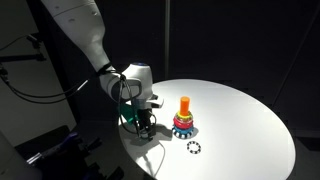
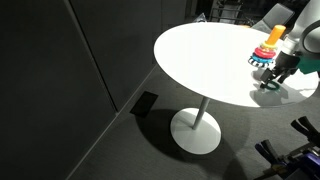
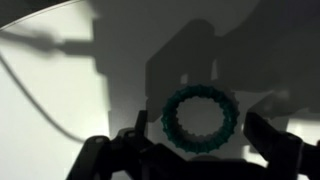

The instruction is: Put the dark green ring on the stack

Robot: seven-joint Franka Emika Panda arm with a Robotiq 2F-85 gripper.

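Observation:
My gripper is ready to close on the dark green ring, because its fingers are on both sides of the ring in the wrist view, at the height of the ring's middle.
The dark green ring (image 3: 201, 118) lies flat on the white round table (image 1: 240, 110), near its edge. My gripper (image 3: 195, 148) hangs just above it, open, with one finger on each side of the ring and not touching it. In both exterior views the gripper (image 1: 143, 122) (image 2: 276, 80) is low over the table, and a bit of green shows beside it (image 1: 129, 119). The stack (image 1: 184, 122) (image 2: 268, 48), an orange peg on red, yellow and blue rings, stands a short way from the gripper, nearer the table's middle.
A white-and-black checkered ring (image 1: 193, 149) lies in front of the stack. The table (image 2: 200, 50) stands on a white pedestal foot (image 2: 195, 130). Dark curtains surround it. The table edge is close to the gripper.

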